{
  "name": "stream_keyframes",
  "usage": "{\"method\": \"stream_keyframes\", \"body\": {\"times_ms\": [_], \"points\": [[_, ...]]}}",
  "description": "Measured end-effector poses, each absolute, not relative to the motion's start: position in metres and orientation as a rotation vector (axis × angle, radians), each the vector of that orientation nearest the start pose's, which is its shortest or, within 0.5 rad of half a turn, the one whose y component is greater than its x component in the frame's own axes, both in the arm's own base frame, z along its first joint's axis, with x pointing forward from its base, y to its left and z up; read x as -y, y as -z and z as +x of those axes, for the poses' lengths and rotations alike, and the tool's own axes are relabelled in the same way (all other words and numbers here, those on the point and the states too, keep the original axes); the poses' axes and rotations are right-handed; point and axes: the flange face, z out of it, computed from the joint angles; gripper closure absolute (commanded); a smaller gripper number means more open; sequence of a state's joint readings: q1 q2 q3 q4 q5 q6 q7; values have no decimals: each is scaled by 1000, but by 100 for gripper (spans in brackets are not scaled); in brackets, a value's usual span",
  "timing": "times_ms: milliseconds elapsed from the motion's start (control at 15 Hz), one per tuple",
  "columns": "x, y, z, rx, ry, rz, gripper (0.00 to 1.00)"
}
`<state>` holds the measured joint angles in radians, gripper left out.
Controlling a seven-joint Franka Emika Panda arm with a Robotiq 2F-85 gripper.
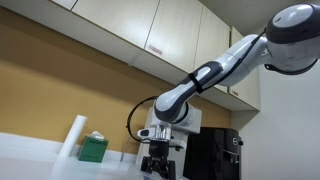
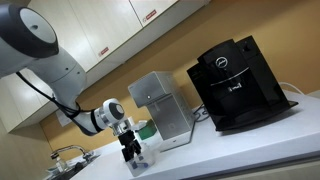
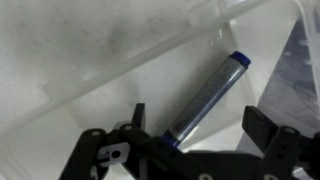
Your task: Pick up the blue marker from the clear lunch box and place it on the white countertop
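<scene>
My gripper should close now: my fingers are down inside the box, level with the sides of the marker's lower part between them, and would hold it.
In the wrist view the blue marker [image 3: 207,97] lies diagonally inside the clear lunch box [image 3: 100,60], its blue cap at the upper right and its lower end hidden behind the gripper body. My gripper [image 3: 195,125] is open, its two black fingers either side of the marker's lower part, not closed on it. In both exterior views the gripper [image 1: 156,163] [image 2: 131,152] reaches down over the white countertop [image 2: 230,155]; in exterior view 2 the marker shows in the clear box beneath it.
A black coffee machine [image 2: 238,82] and a white boxy appliance [image 2: 163,108] stand on the counter. A green box [image 1: 93,148] and a white roll [image 1: 72,135] stand beside the arm. Pale upper cabinets [image 1: 130,25] hang above. A faucet [image 2: 68,155] stands nearby.
</scene>
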<state>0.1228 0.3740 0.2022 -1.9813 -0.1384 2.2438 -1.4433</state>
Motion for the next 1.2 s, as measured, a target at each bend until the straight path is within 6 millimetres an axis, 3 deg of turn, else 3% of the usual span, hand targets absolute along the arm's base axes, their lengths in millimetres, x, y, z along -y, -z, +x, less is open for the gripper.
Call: {"method": "stream_keyframes", "body": {"times_ms": [467, 533, 667, 1200], "points": [[-187, -274, 568, -2449, 169, 1999, 0], [-187, -273, 568, -2443, 168, 2006, 25], [-187, -272, 568, -2432, 164, 2019, 33], [-188, -273, 572, -2388, 126, 2058, 90]]}}
